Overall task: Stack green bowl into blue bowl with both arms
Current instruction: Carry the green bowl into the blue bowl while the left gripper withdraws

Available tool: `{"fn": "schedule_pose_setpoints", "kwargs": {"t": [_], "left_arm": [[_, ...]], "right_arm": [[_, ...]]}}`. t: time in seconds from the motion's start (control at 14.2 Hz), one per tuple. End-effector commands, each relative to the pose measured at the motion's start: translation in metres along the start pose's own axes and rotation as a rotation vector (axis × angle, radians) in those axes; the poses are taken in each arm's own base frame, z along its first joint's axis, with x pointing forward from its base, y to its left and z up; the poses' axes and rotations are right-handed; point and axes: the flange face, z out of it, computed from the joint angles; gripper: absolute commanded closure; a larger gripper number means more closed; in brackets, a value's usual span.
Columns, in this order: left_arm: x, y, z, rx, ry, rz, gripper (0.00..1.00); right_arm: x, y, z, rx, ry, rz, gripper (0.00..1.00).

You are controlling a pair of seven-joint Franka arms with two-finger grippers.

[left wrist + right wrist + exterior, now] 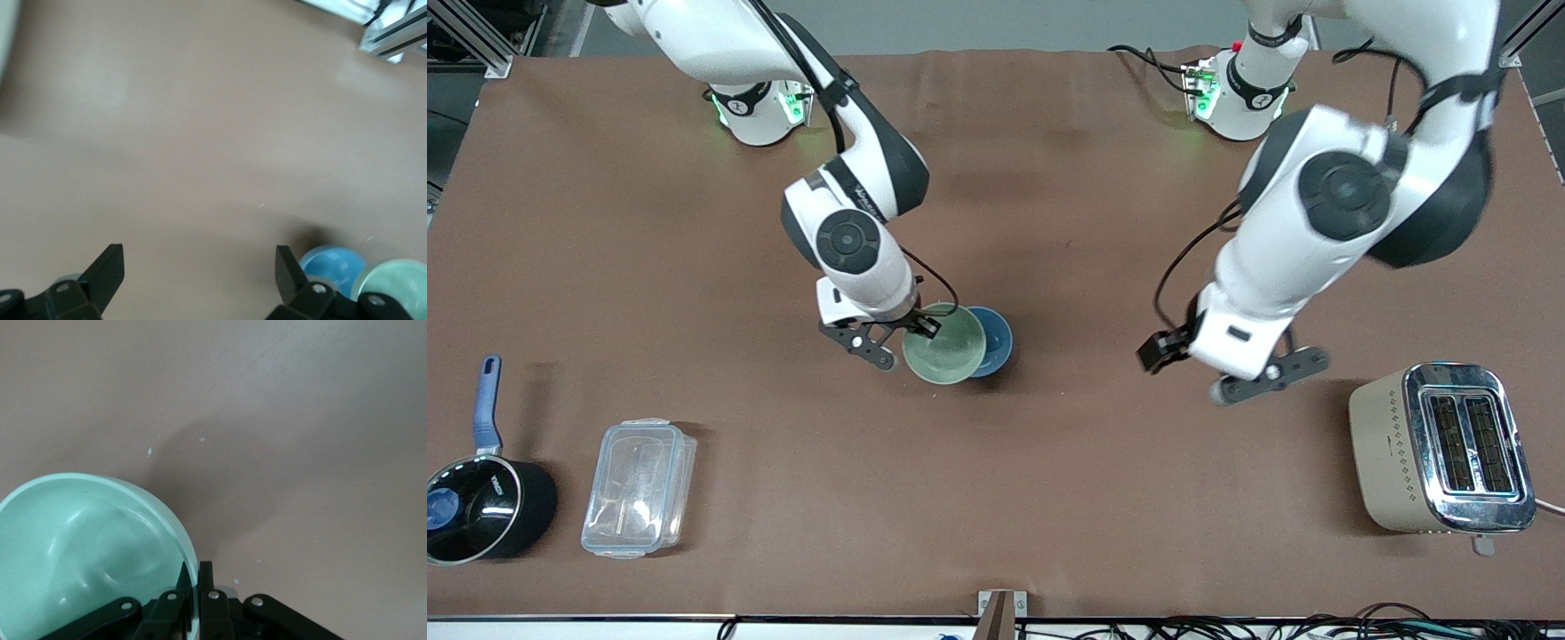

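Observation:
The green bowl (943, 357) hangs beside the blue bowl, so I should move it about 6 cm across, over the blue bowl, and lower it about 6 cm before opening my right gripper.
My right gripper (919, 325) is shut on the rim of the pale green bowl (943, 357), one finger inside and one outside. The right wrist view shows this grip (195, 577) on the green bowl (87, 547). In the front view the green bowl overlaps the edge of the blue bowl (998, 342), which stands on the table toward the left arm's end. My left gripper (1227, 372) is open and empty, up over bare table between the bowls and the toaster. In the left wrist view its jaws (200, 267) stand wide apart, with the blue bowl (332, 263) and the green bowl (400, 285) at the edge.
A beige and chrome toaster (1440, 453) stands at the left arm's end, near the front camera. A clear plastic container (639, 487) and a black saucepan with a blue handle (480, 507) stand at the right arm's end. The brown table (1049, 498) spreads around them.

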Motion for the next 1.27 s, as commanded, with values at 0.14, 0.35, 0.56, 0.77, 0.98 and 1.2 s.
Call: {"fn": "schedule_pose_setpoints", "kwargs": {"t": [0.14,0.35,0.56,0.77,0.98,1.2], "left_arm": [[0.008,-0.076,-0.065,0.06,0.021,0.196,0.0],[0.014,-0.12,-0.097,0.081,0.023,0.311,0.0],[0.028,-0.149,-0.099,0.08,0.012,0.384,0.0],[0.043,-0.189,-0.097,0.076,-0.026,0.319,0.0],[0.048,-0.204,-0.099,0.051,-0.035,0.395,0.0],[0.034,-0.207,-0.123,0.057,-0.004,0.508,0.0]], "right_arm": [[-0.027,-0.023,0.021,0.024,0.0,0.018,0.97],[-0.038,-0.023,0.029,0.006,0.002,0.032,0.97],[-0.042,-0.016,0.044,-0.024,-0.001,0.025,0.97],[-0.044,-0.016,0.047,-0.029,-0.002,0.023,0.96],[-0.048,-0.02,0.053,-0.017,0.001,0.018,0.96],[-0.048,-0.021,0.061,-0.013,0.001,0.017,0.96]]}}
